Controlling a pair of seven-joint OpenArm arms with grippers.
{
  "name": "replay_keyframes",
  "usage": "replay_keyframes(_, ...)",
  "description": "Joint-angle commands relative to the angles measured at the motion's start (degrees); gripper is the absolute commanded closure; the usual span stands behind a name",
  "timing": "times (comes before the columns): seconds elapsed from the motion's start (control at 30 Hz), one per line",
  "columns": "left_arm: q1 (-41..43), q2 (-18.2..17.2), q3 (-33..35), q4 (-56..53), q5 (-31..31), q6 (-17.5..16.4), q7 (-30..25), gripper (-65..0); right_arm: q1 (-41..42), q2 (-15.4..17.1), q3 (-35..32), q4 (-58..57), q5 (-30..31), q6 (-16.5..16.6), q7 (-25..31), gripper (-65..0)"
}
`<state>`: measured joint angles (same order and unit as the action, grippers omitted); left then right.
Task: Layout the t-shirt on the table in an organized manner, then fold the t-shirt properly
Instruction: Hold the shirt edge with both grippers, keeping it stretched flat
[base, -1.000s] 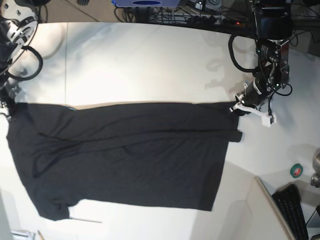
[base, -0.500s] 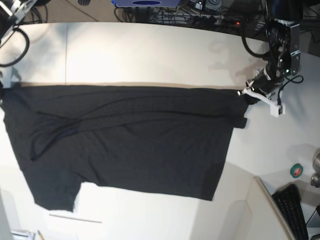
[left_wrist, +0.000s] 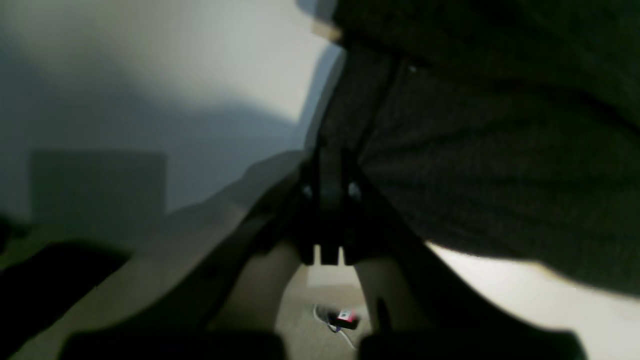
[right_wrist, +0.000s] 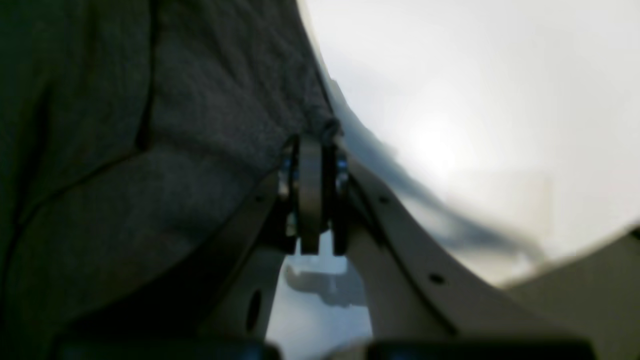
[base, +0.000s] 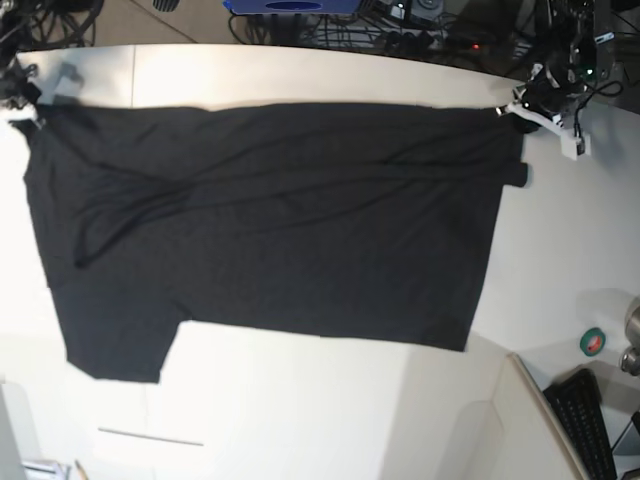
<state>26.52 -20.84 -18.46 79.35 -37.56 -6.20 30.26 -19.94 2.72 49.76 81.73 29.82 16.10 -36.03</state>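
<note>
A wide white part of the table is still between the t-shirt's edge (base: 400, 106) and the table's near edge, so it's too early to let go. My left gripper needs to keep holding the t-shirt and move about 3 cm back toward my base first, then open.
The black t-shirt (base: 280, 220) is stretched wide across the off-white table (base: 300, 420), with its far edge pulled taut between both grippers. My left gripper (base: 517, 110) is at the shirt's far right corner, shut on the fabric. In the left wrist view its jaws (left_wrist: 327, 165) are pressed together with dark cloth (left_wrist: 500, 150) beside them. My right gripper (base: 28, 103) holds the far left corner. In the right wrist view it (right_wrist: 311, 145) is shut on the edge of the grey-looking fabric (right_wrist: 150, 150). No print shows.
A green tape roll (base: 593, 342) and a black keyboard (base: 590, 420) lie at the right front. Cables and equipment (base: 400, 30) crowd the table's far edge. A thin dark line (base: 150, 437) marks the tabletop near the front left.
Both grippers have carried the shirt's far edge toward the back of the table. The fabric has slid with them and lies flatter and wider. The right gripper has stayed closed.
</note>
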Motion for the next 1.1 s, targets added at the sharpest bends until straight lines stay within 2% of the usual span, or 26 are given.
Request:
replay_keyframes(0.0,0.60,-0.92,-0.84,1.48,-0.20,-0.44,-0.77,0.0,-0.41,0.84,0.40,1.30,0.64,0.21,1.26,0.0)
replay_keyframes(0.5,5.52,-1.27,-1.10,3.24,-0.20,-0.44,-0.68,0.0,-7.44,-0.13,0.13,1.30,0.55,0.21,1.26,0.0)
replay_keyframes(1.07,7.02,-2.41,-1.10,3.24,-0.20,-0.44,-0.68,0.0,-8.58,-0.22,0.04,4.99,0.37,0.21,1.17,0.0)
